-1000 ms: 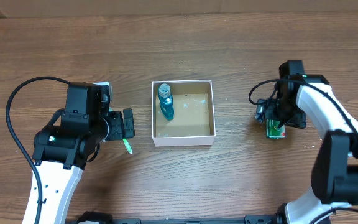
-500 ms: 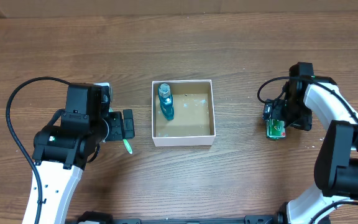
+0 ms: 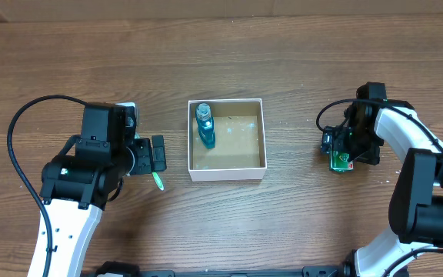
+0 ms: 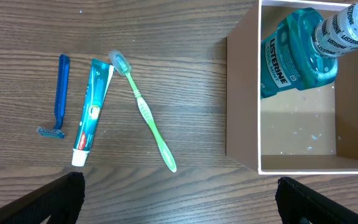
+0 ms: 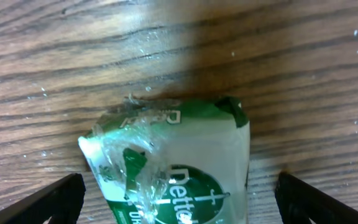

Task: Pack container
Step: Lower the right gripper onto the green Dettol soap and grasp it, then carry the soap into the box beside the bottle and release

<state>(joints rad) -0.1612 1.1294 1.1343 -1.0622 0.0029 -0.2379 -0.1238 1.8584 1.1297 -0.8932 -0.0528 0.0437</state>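
The robot's right gripper should grab the green Dettol soap bar (image 5: 179, 168) by its long sides, so that the bar's far end stays free to go into the container.
The container (image 3: 227, 174), a square white-walled box with a brown floor, sits mid-table and also shows in the left wrist view (image 4: 241, 99). A blue Listerine bottle (image 3: 204, 127) lies in its far-left corner (image 4: 297, 53). My left gripper (image 3: 158, 154) is open and empty, left of the box (image 4: 179, 199). A green toothbrush (image 4: 145, 112), a toothpaste tube (image 4: 92, 112) and a blue razor (image 4: 59, 96) lie below it. My right gripper (image 3: 344, 150) is open, its fingers either side of a green Dettol soap bar (image 5: 179, 168) on the table (image 3: 341, 161).
The green toothbrush tip (image 3: 158, 181) pokes out under the left gripper in the overhead view. A black cable (image 3: 21, 138) loops behind the left arm. Bare wooden table (image 3: 298, 215) surrounds the box.
My right wrist has lowered slightly over the soap bar. The soap, the box and the left arm have not moved.
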